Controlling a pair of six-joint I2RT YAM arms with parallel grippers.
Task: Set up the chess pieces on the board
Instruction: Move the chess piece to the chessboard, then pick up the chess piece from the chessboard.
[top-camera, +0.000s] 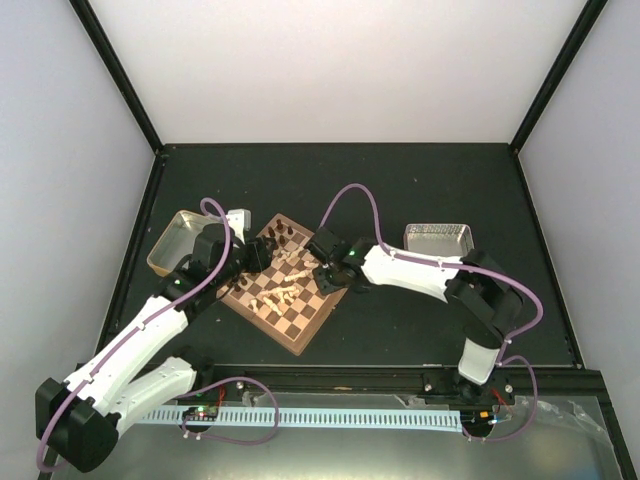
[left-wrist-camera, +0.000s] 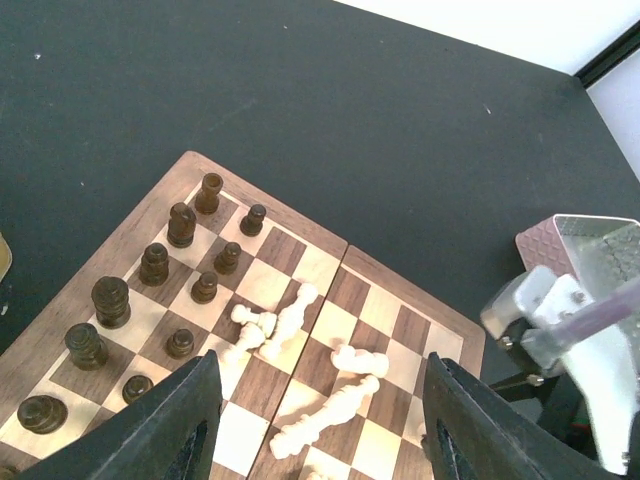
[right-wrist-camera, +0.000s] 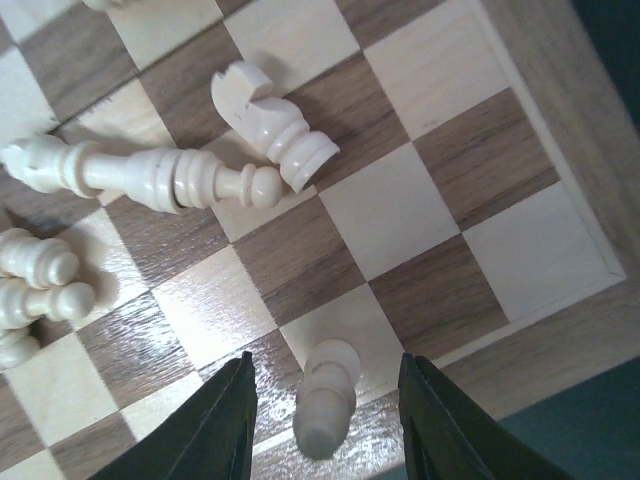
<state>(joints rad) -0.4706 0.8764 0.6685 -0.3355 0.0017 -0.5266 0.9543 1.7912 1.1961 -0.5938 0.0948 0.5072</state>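
Note:
My right gripper, around the pale pawn, must first reach the pale knight (right-wrist-camera: 270, 125) before closing.
The wooden checkered board (top-camera: 300, 330) lies turned like a diamond at the table's middle left. Dark pieces (left-wrist-camera: 155, 263) stand upright in two rows at its far left side. Several pale pieces (left-wrist-camera: 330, 412) lie toppled mid-board. My left gripper (left-wrist-camera: 320, 425) is open above them, holding nothing. My right gripper (right-wrist-camera: 325, 425) is open low over the board's right edge. A pale pawn (right-wrist-camera: 327, 397) stands between its fingers, untouched. A pale knight (right-wrist-camera: 270, 125) and a long pale piece (right-wrist-camera: 140, 175) lie on their sides just beyond.
A gold-tan metal tray (top-camera: 172, 240) sits left of the board, behind my left arm. A pinkish rectangular tray (top-camera: 438, 238) sits to the right, also in the left wrist view (left-wrist-camera: 585, 250). Dark table surrounds the board.

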